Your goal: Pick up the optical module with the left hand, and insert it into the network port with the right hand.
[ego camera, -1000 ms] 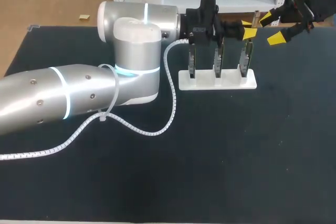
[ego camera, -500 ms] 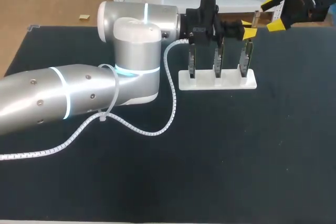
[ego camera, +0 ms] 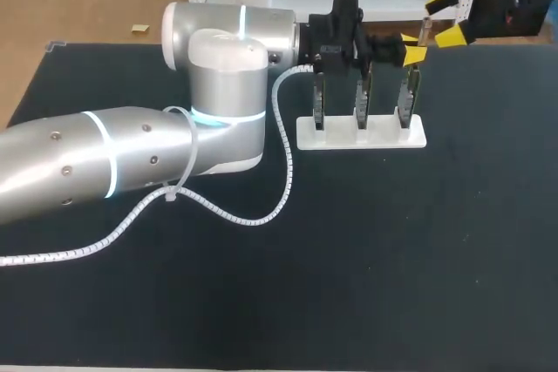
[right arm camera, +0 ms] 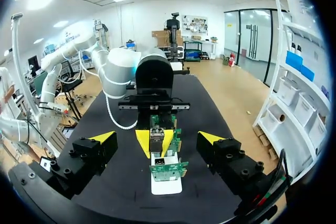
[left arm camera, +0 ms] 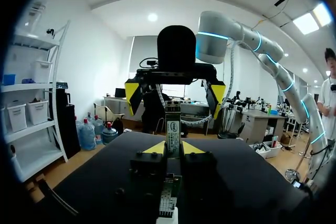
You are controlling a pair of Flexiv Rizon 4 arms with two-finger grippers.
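Note:
I need to grab the optical module by its bare upper end (ego camera: 425, 27) (right arm camera: 156, 131) with my right gripper next, because the yellow fingers of my left gripper cover the module's lower part.
My left gripper (ego camera: 412, 47) hangs above the right end of the white stand (ego camera: 384, 138), shut on the slim optical module (ego camera: 425, 30). In the left wrist view the module (left arm camera: 172, 127) stands upright between the yellow fingertips (left arm camera: 156, 148). My right gripper (ego camera: 445, 17) is open at the table's far right, facing the module from beyond it. The right wrist view shows the module (right arm camera: 156, 141) ahead, midway between my own spread fingers (right arm camera: 104, 137). Below it stands a green board (right arm camera: 168, 171) with a metal port.
Three green circuit boards (ego camera: 362, 98) stand upright in a row on the white stand. A white spiral cable (ego camera: 283, 172) loops from my left arm (ego camera: 157, 154) over the black table (ego camera: 392, 250). The left arm covers much of the table's left side.
My right gripper has moved toward the table's far edge and slightly left, staying open. The left arm and the module have not moved.

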